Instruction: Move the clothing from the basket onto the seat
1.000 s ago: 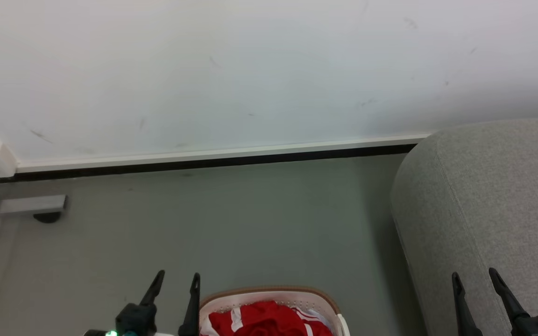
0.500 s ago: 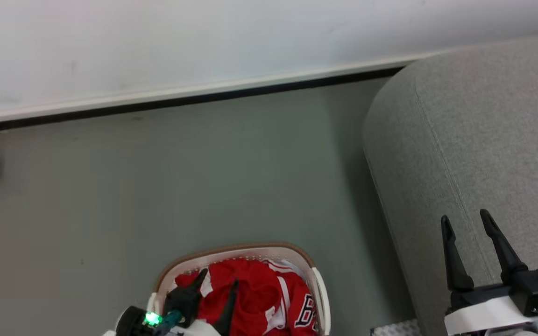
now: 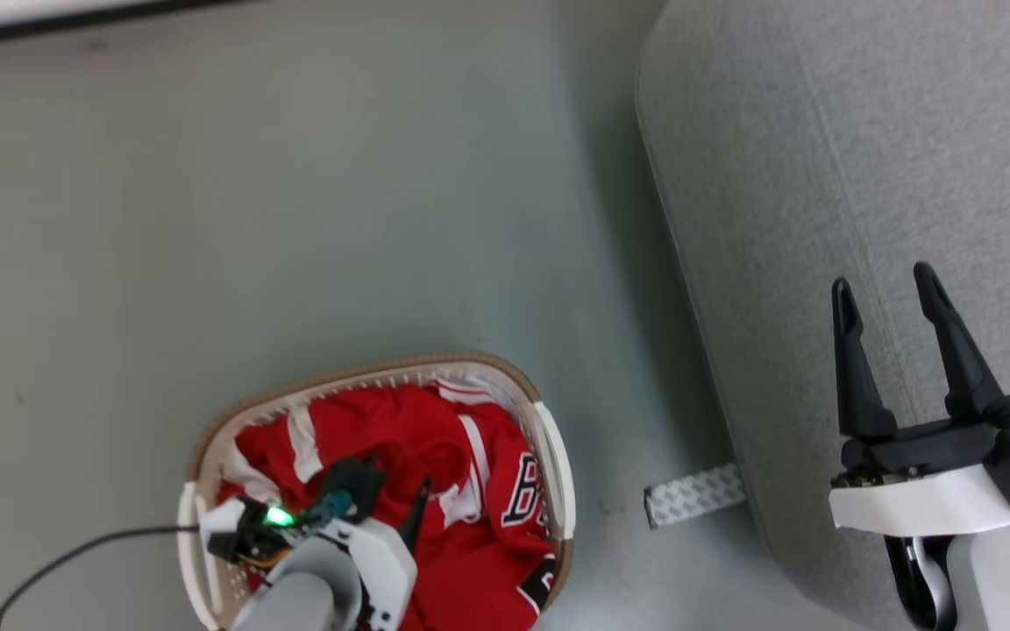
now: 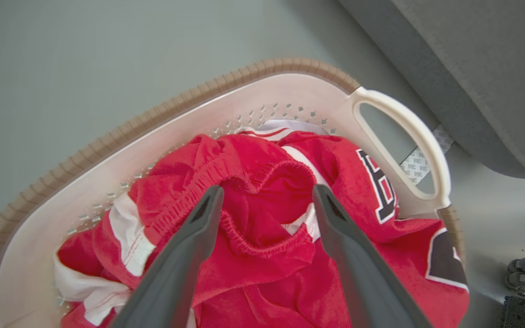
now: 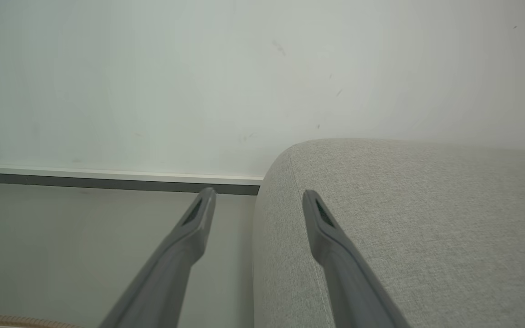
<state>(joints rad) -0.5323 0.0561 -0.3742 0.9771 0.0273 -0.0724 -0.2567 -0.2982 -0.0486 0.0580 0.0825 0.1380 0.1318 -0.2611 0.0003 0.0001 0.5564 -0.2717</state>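
Observation:
I next need to grab the red clothing (image 3: 461,421) by its gathered waistband with my left gripper to move it out of the basket onto the seat.
The white perforated basket (image 3: 365,375) with its brown rim stands on the floor at the lower left of the head view, full of crumpled red clothing (image 3: 461,421) with white stripes and black-and-white lettering. My left gripper (image 3: 389,487) hangs open over the pile, nothing between its fingers. In the left wrist view its open fingers (image 4: 268,189) straddle a red elastic waistband of the clothing (image 4: 253,159), just above or at the fabric, inside the basket (image 4: 162,114). My right gripper (image 3: 882,279) stands open and empty above the grey seat (image 3: 821,131), near its left edge (image 5: 258,192).
A strip of patterned tape (image 3: 693,493) lies on the grey floor between basket and sofa. A dark cable (image 3: 75,552) trails left from my left arm. The basket's white handle (image 4: 408,123) faces the sofa (image 4: 472,59). The wall and baseboard (image 5: 107,182) run behind.
The head camera has tilted down, bringing most of the basket into view. My left gripper has come over the basket and down onto the red pile. Both grippers stay open.

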